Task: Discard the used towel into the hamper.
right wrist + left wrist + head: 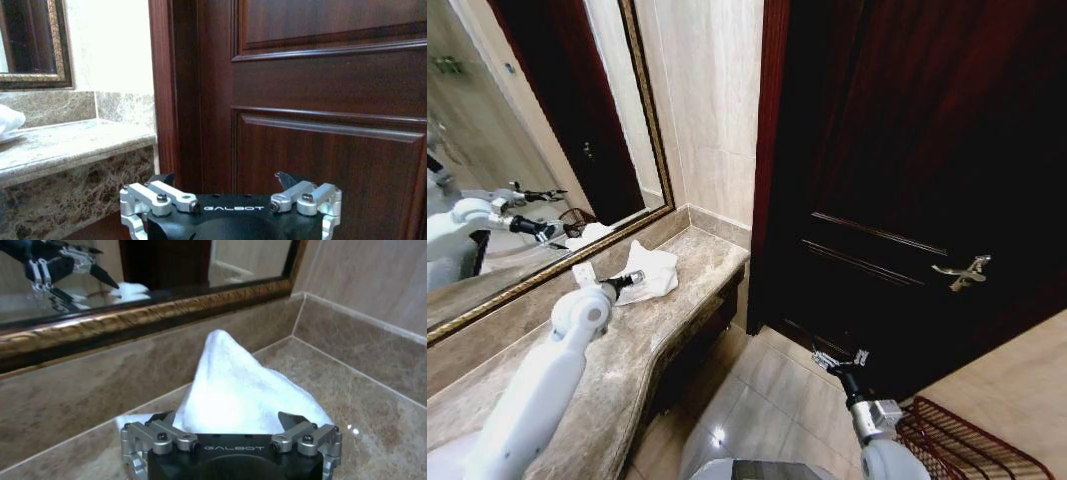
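Note:
The left gripper pinches the towel's bulging lower edge [227, 426] next. The towel bulges up above that edge while one corner [133, 419] lies flat on the marble.
The used towel [655, 270] is a crumpled white cloth on the marble counter [687, 300], close to the mirror. It rises to a peak in the left wrist view [233, 385]. My left gripper [633, 279] is at the towel's near edge. Its fingers [163, 418] stand open, with the cloth bulging between them [227, 418]. The hamper [962, 445], a dark red-brown wire basket, stands on the floor at the lower right. My right gripper [838, 359] hangs open above the floor beside it and faces the door [223, 179]. The towel's edge also shows on the counter in the right wrist view [9, 121].
A gold-framed mirror [547, 150] runs behind the counter and reflects my left arm. A dark wooden door [907, 170] with a brass handle [964, 271] stands to the right. Tiled floor [757, 400] lies between the counter front and the hamper.

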Robot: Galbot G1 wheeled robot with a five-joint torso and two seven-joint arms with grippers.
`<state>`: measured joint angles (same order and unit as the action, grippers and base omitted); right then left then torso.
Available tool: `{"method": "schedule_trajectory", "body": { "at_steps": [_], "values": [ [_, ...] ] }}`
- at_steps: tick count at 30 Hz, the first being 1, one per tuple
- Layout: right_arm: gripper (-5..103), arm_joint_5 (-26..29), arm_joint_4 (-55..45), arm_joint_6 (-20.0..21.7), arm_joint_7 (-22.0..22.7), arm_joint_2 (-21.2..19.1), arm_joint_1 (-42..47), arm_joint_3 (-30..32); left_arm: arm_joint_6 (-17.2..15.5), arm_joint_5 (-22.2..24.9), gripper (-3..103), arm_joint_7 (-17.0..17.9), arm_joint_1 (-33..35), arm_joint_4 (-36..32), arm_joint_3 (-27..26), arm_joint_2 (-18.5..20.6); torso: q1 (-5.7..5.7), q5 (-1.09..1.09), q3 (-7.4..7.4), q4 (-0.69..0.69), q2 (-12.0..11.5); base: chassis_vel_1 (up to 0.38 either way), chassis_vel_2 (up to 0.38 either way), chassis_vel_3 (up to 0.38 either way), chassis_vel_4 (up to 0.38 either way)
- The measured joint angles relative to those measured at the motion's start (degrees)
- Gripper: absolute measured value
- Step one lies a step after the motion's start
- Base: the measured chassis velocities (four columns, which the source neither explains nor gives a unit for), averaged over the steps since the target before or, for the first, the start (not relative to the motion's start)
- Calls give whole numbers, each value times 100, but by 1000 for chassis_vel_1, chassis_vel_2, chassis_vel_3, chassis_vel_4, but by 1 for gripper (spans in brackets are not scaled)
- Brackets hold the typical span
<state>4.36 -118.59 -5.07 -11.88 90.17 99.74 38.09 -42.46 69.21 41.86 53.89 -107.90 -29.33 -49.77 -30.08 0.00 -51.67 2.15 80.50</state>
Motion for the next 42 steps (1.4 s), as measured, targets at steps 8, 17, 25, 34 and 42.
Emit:
{"method": "schedule_trajectory", "body": {
  "at_steps": [8, 17, 25, 34, 42],
  "values": [
    [100, 23, 19, -42, 7, 1, 15, 69, 8, 61, 100, -121, -355, 666, 488, 107, 0, -1, 0, 2, 0, 0, 0, 0, 0],
    [100, 34, 60, -128, 36, 52, 21, 73, 21, -219, 100, -580, -525, 1143, 817, 163, 1, 1, 0, 1, 0, 0, 0, 0, 0],
    [100, 51, 59, -170, 55, 81, 45, 71, 37, -364, 100, -717, -666, 1520, 1030, 110, 1, 2, 0, 1, 0, 0, 0, 0, 0],
    [100, 62, 75, -241, 101, 80, 23, 79, 39, -771, 93, -1128, -692, 1520, 1095, 58, 1, 1, 0, 0, 0, 0, 0, 0, 0],
    [100, 76, 74, -229, 107, 48, -7, 80, 41, -923, 74, -1276, -736, 1602, 1149, -35, 1, 0, 1, 0, 0, 0, 0, 0, 0]
  ]
}}
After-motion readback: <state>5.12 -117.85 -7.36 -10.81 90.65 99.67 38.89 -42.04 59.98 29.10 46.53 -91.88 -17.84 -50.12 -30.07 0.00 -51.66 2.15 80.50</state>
